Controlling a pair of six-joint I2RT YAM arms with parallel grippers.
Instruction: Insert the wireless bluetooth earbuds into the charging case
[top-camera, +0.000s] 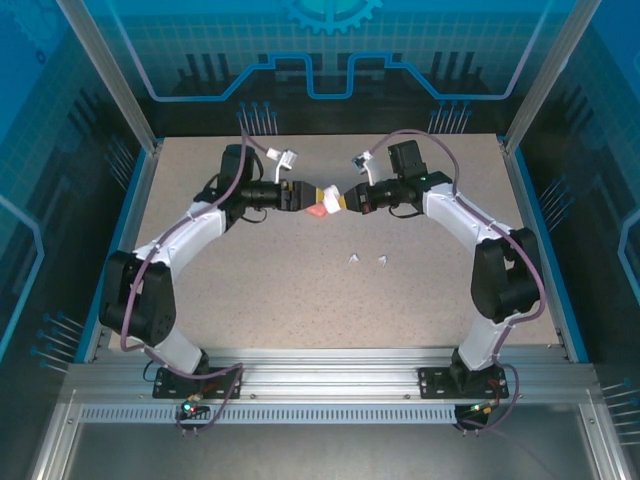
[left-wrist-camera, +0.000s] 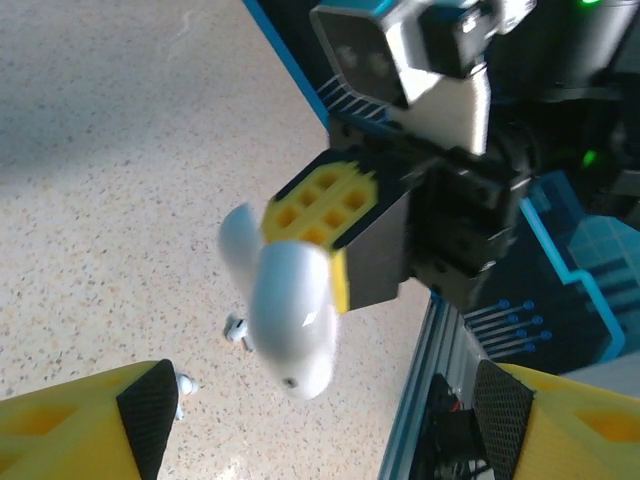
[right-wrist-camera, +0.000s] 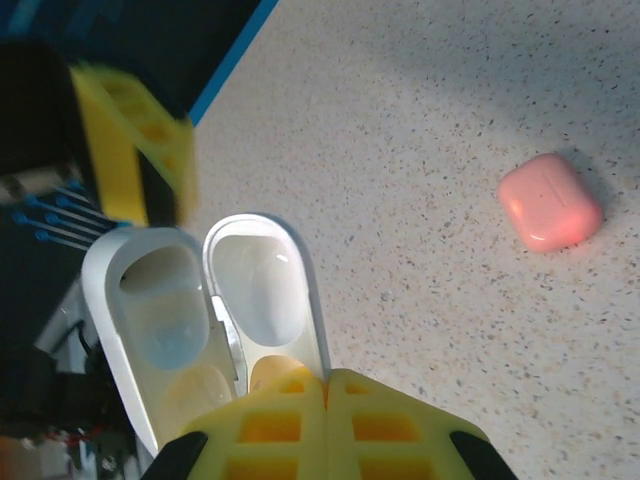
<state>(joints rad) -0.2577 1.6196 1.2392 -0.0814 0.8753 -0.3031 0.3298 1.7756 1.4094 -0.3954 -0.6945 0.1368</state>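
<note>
My left gripper next needs to grab the charging case (top-camera: 328, 192) (left-wrist-camera: 290, 320) by the outside of its deeper half, which leaves the hollows and lid free to insert the earbuds.
A white charging case (right-wrist-camera: 215, 300) hangs above the table, hinged open, with both hollow halves facing the right wrist camera. My right gripper (right-wrist-camera: 328, 380) is shut on its lower end. From the left wrist the case (left-wrist-camera: 290, 320) is a blurred white pebble just ahead of my left gripper (left-wrist-camera: 320, 385), whose fingers (left-wrist-camera: 150, 410) stand wide apart and do not touch it. In the top view the case (top-camera: 328, 192) sits between the left gripper (top-camera: 300, 195) and the right gripper (top-camera: 347, 200). Two white earbuds (top-camera: 354, 258) (top-camera: 382, 260) lie on the table nearer the arms; the left wrist sees them (left-wrist-camera: 237, 330) too.
A closed salmon-pink case (right-wrist-camera: 550, 200) lies on the speckled table (top-camera: 300, 300), just below the meeting grippers (top-camera: 317, 211). Blue rails and aluminium posts (top-camera: 110, 75) fence the table on the sides and back.
</note>
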